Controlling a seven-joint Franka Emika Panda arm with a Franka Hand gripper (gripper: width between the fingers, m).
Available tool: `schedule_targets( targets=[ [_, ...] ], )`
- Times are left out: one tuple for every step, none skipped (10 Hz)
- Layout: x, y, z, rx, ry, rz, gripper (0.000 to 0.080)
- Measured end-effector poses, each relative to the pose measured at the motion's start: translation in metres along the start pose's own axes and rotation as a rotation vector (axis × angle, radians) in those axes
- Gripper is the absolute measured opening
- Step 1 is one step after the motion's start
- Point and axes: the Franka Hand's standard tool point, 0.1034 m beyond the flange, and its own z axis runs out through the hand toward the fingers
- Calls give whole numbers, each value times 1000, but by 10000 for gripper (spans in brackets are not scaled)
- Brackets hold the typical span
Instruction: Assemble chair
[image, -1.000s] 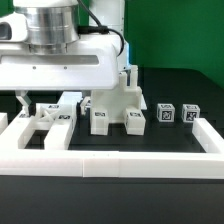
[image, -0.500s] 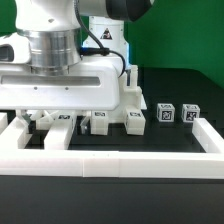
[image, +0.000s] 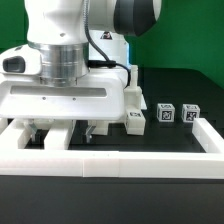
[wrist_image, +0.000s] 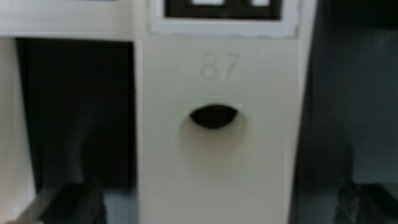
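The robot's gripper should close on the long white bar (wrist_image: 214, 150) now. Its fingers are on either side of the bar, so they would catch the bar.
The chair is in loose matte white parts with black-and-white tags. In the wrist view a long white bar (wrist_image: 214, 150) with a dark round hole (wrist_image: 214, 116) and a tag (wrist_image: 219, 9) at one end runs between my fingers. My gripper (wrist_image: 214, 207) is open and straddles this bar, with a dark gap on each side of it. In the exterior view my gripper (image: 67, 134) hangs low over the parts at the exterior view's left and hides most of them. A larger blocky chair part (image: 133, 103) stands just beside the hand.
Two small tagged cubes (image: 165, 114) (image: 188, 115) sit at the exterior view's right. A low white border rail (image: 120, 161) runs along the front and up the right side (image: 208, 134). The table top is black.
The arm has come down over the parts at the exterior view's left, and its hand now covers the pieces that showed before. The jaws stayed open.
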Motion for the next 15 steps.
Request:
schedule_targets(
  targets=[
    [-1, -2, 1, 1, -1, 1, 649],
    [-1, -3, 1, 1, -2, 3, 649],
    [-1, -2, 1, 1, -3, 4, 539],
    [-1, -1, 1, 1, -3, 7, 539],
    [-2, 1, 1, 1, -3, 8, 338],
    [-2, 2, 1, 1, -2, 10, 284],
    [-2, 2, 1, 2, -3, 12, 284],
    [-1, 3, -1, 2, -2, 12, 284],
    [0, 2, -5, 3, 5, 12, 284],
    [0, 1, -14, 10, 7, 13, 284],
    [-4, -1, -28, 24, 4, 16, 284],
    [-9, 0, -43, 35, 2, 9, 284],
    [-12, 2, -58, 45, 5, 7, 284],
    [-15, 3, -71, 55, 8, 2, 284],
    [-17, 3, -82, 59, 21, -5, 284]
  ],
)
